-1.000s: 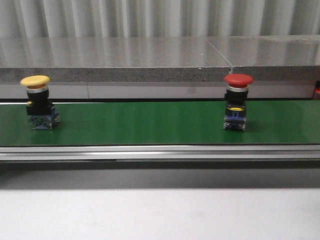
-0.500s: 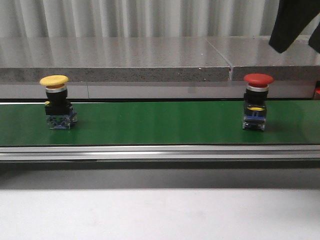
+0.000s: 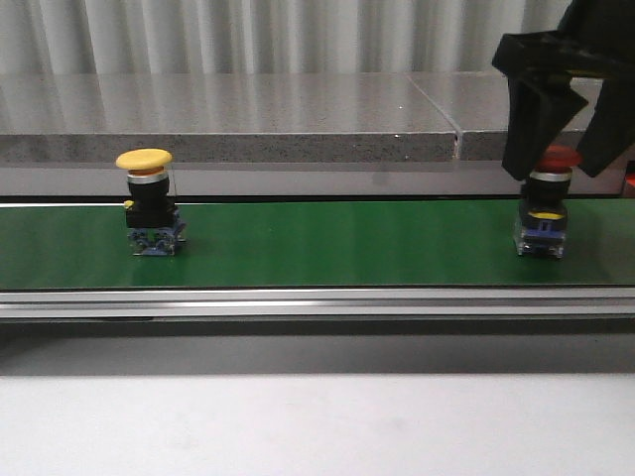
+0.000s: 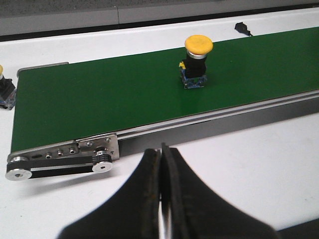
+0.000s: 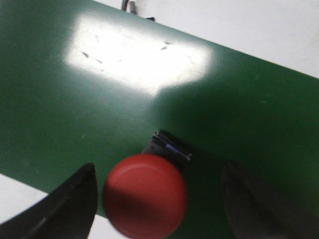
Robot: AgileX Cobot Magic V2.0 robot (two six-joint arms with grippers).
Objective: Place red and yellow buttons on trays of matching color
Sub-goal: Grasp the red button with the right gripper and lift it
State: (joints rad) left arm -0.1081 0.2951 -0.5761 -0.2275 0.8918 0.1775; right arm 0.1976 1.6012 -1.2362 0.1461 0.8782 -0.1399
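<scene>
The red cap [image 3: 559,158] sits between my right gripper's fingers, which reach down past it on both sides above the green belt, so my right gripper should close on it.
On the green belt [image 3: 317,243] the yellow button [image 3: 146,161] stands upright at the left and the red button [image 3: 543,213] upright at the far right. My right gripper [image 3: 561,149] hangs open over the red button, one finger on each side of the cap and partly hiding it. Seen from the right wrist, the red cap [image 5: 144,195] sits between the spread fingers [image 5: 75,204], nearer one, with a gap on both sides. My left gripper [image 4: 162,167] is shut on nothing above the white table, short of the belt, with the yellow button [image 4: 198,46] beyond it. The trays are out of view, but for a bit of the red one at the right edge.
A grey stone ledge [image 3: 248,119] runs behind the belt and a metal rail [image 3: 317,302] along its front. The belt's end roller [image 4: 60,162] lies near my left gripper. Part of another button [image 4: 5,92] shows at that view's edge.
Both buttons have travelled to the right along the belt. My right gripper has come down from the upper right and now straddles the red button's cap.
</scene>
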